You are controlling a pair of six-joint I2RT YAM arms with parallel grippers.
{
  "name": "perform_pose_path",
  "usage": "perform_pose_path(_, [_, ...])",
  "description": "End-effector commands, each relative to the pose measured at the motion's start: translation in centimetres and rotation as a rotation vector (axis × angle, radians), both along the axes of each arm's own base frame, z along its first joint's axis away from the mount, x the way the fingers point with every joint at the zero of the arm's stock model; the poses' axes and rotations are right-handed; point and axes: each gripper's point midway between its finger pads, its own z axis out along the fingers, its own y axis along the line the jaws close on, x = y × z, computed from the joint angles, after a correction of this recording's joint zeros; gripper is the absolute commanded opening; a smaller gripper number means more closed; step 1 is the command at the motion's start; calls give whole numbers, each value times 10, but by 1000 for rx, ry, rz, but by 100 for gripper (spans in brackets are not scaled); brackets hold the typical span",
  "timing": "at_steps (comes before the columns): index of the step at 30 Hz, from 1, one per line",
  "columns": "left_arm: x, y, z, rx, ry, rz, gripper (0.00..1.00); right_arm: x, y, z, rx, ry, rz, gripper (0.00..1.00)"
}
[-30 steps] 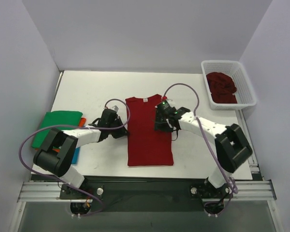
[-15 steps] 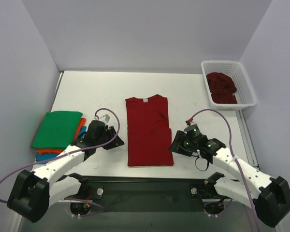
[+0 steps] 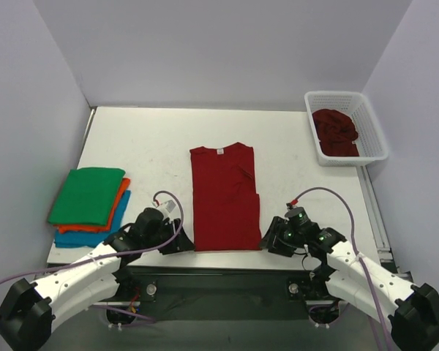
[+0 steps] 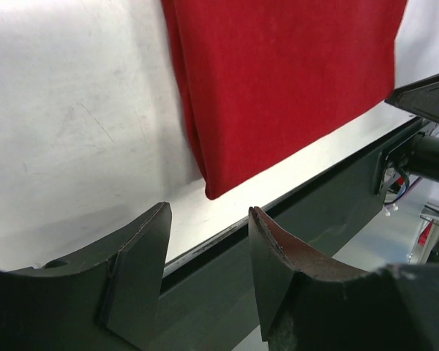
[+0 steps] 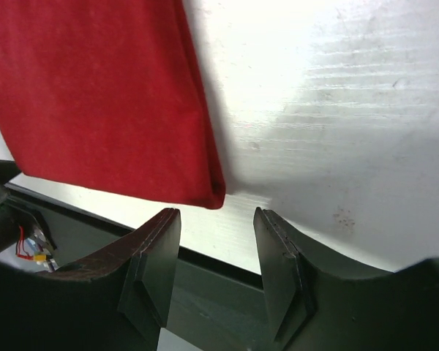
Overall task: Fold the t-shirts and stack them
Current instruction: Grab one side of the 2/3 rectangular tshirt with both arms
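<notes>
The right gripper grabs the near folded corner of the dark red t-shirt next, to fold the hem over toward the neck label.
A dark red t-shirt (image 3: 224,197) lies flat mid-table, neck label at the far end, both sides folded in to make a long rectangle. My left gripper (image 3: 181,243) sits low at its near left corner, open and empty. In the left wrist view that corner of the shirt (image 4: 278,80) lies just ahead of the gripper (image 4: 208,219). My right gripper (image 3: 271,241) is at the near right corner, open too. The right wrist view shows the shirt's folded corner (image 5: 95,95) just beyond the gripper (image 5: 216,219), not touching it.
Folded green, orange and blue t-shirts (image 3: 88,194) are stacked at the left. A white mesh basket (image 3: 373,128) at the far right holds crumpled dark red shirts (image 3: 335,131). The table's near edge and dark rail (image 4: 336,197) run right under both grippers.
Both arms have drawn back from the shirt's middle sides to its near corners. The left gripper has gone from shut to open; the shirt lies with its sides folded in.
</notes>
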Motion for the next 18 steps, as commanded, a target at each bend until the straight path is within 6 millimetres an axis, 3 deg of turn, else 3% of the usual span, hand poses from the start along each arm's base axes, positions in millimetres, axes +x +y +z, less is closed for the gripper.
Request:
perform_pose_path(1, [5, -14, 6, -54, -20, 4, 57, 2, 5, -1, 33, 12, -24, 46])
perform_pose_path(10, [4, -27, -8, -36, 6, -1, 57, -1, 7, -16, 70, 32, -57, 40])
perform_pose_path(18, [5, -28, -23, 22, 12, 37, 46, -3, 10, -23, 89, 49, -68, 29])
